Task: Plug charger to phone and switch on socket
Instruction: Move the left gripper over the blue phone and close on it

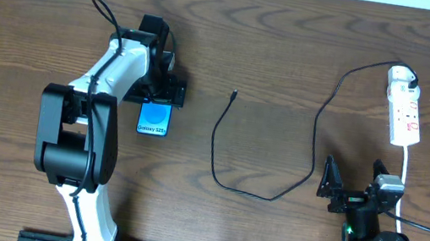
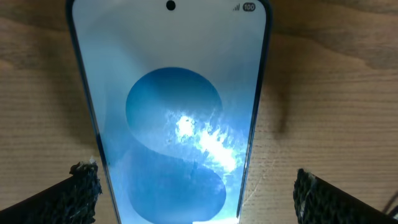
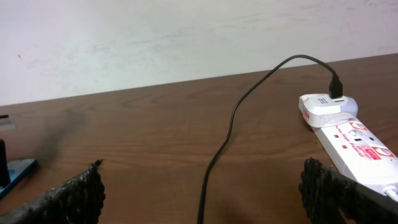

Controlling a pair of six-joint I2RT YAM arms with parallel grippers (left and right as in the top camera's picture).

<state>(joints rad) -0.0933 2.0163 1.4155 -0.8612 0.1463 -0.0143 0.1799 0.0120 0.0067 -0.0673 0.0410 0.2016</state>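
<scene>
The phone is still below the fingers of my left gripper, so it isn't time to close yet. My left gripper should go lower first, then close on the phone.
The phone (image 1: 155,118) lies flat on the table at the left, blue screen up; it fills the left wrist view (image 2: 171,118). My left gripper (image 2: 198,186) is open, its fingers either side of the phone with gaps; in the overhead view (image 1: 162,89) it sits over the phone's far end. The charger's black cable (image 1: 316,127) curves across the middle, its plug tip (image 1: 235,96) loose on the table, its white adapter (image 3: 323,106) in the socket strip (image 1: 403,110) at the right. My right gripper (image 3: 202,190) is open to the right of the black cable, near the front right (image 1: 352,188).
The white cord (image 1: 406,188) from the socket runs toward the front edge beside my right arm. A pale wall (image 3: 186,37) stands behind the table's far edge.
</scene>
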